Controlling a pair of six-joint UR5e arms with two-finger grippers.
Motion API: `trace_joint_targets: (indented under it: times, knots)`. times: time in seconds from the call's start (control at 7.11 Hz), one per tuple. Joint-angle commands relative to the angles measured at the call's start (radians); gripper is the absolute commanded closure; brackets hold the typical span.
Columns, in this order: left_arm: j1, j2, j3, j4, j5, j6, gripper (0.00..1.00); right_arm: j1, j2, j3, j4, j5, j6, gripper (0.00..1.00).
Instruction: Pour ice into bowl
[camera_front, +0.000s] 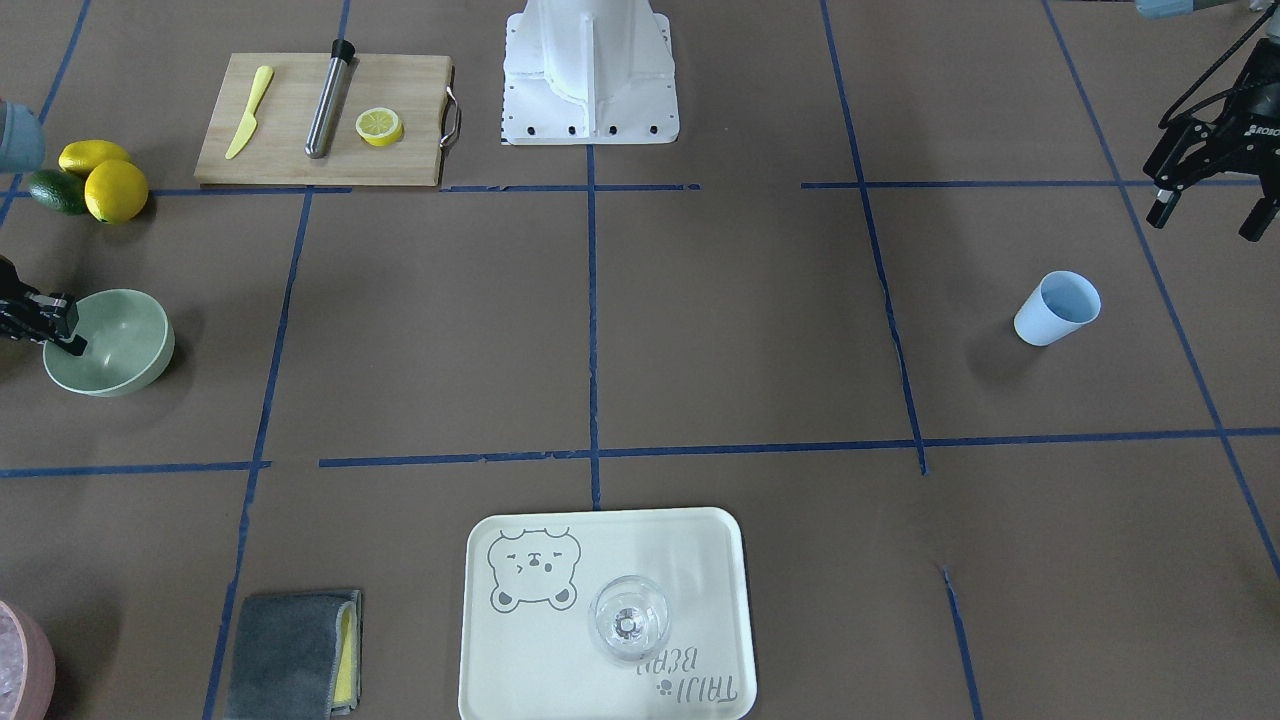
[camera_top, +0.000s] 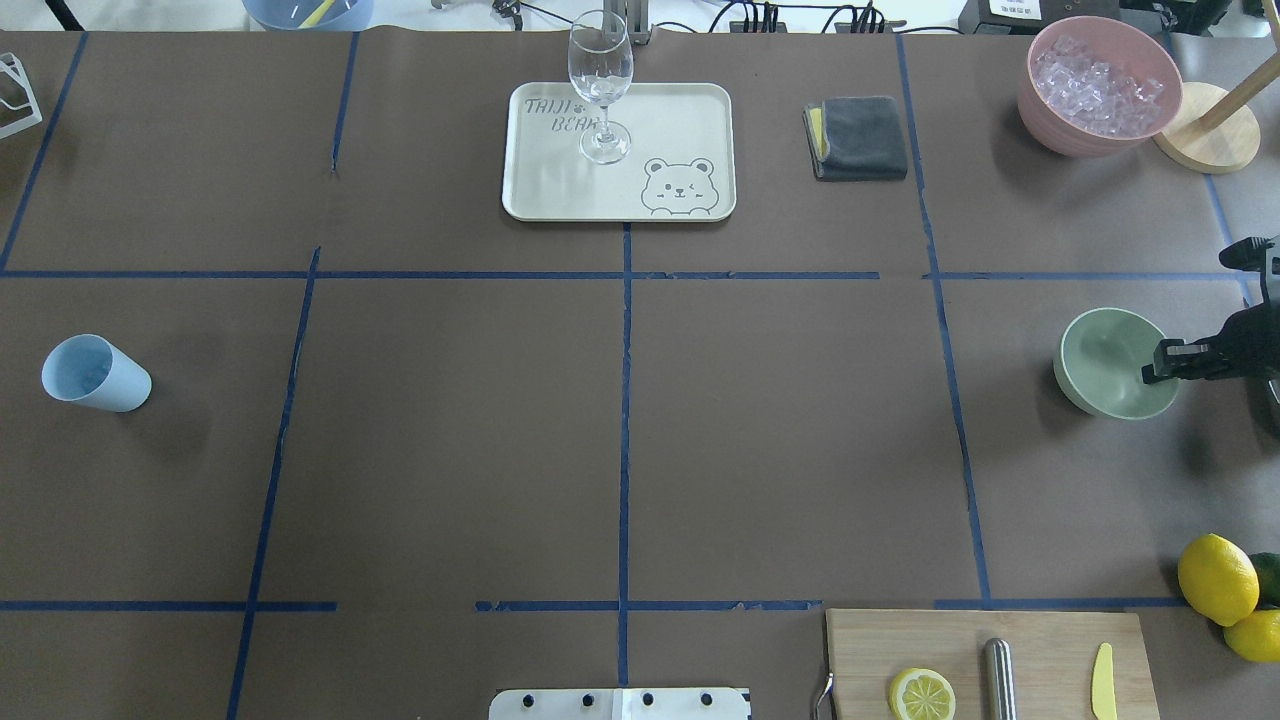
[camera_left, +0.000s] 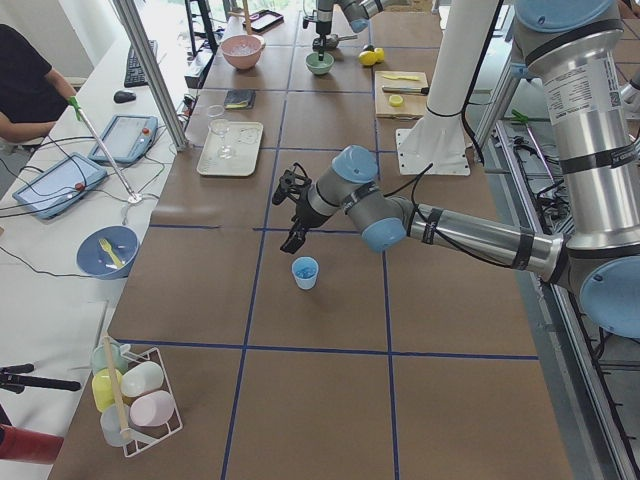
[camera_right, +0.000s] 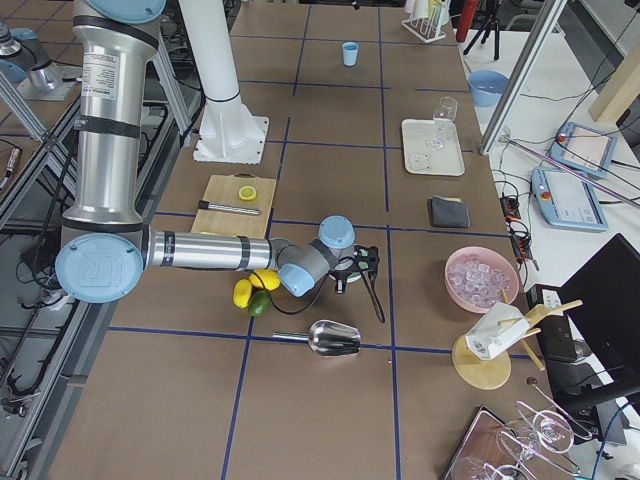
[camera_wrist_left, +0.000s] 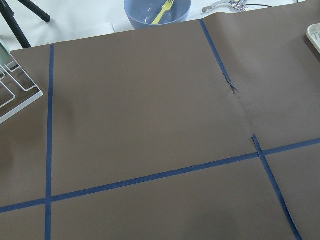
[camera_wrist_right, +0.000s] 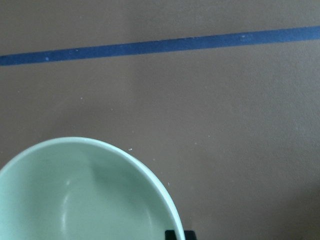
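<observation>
My left gripper next needs to grab the cup's body (camera_front: 1041, 320). That keeps the light blue cup's open rim (camera_front: 1070, 275) free to pour ice.
The pale mint-green bowl (camera_top: 1110, 365) stands at the table's right side and is empty; it also shows in the front view (camera_front: 115, 345) and fills the lower left of the right wrist view (camera_wrist_right: 75, 195). My right gripper (camera_top: 1168, 364) is shut on the bowl's near rim, with one finger inside it (camera_front: 66, 338). My left gripper (camera_front: 1205, 208) is open and empty, hovering a little beyond the light blue cup (camera_front: 1056, 308). No loose heap of ice shows in any view.
A pink container (camera_top: 1100, 85) of icy pieces stands at the far right. A wine glass (camera_top: 600, 85) stands on the bear tray (camera_top: 560, 195). A grey cloth (camera_top: 858, 138), lemons (camera_top: 1215, 578), a cutting board (camera_front: 290, 110) and a metal scoop (camera_right: 335, 338) lie around.
</observation>
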Motion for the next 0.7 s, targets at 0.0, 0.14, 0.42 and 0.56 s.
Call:
trace_joint_targets:
  times: [0.0, 0.14, 0.42, 0.56]
  knots:
    - [0.042, 0.009, 0.0, -0.021, 0.047, -0.002, 0.0, 0.0, 0.006, 0.045, 0.0, 0.019, 0.01, 1.0]
    - [0.119, 0.038, 0.002, -0.072, 0.126, -0.079, 0.0, 0.002, 0.006, 0.099, -0.017, 0.06, 0.016, 1.0]
    - [0.315, 0.118, 0.002, -0.205, 0.286, -0.289, 0.0, 0.008, 0.095, 0.166, -0.047, 0.115, 0.243, 1.0]
    - [0.386, 0.183, 0.002, -0.302, 0.341, -0.365, 0.0, -0.019, 0.184, 0.199, -0.093, 0.117, 0.37, 1.0]
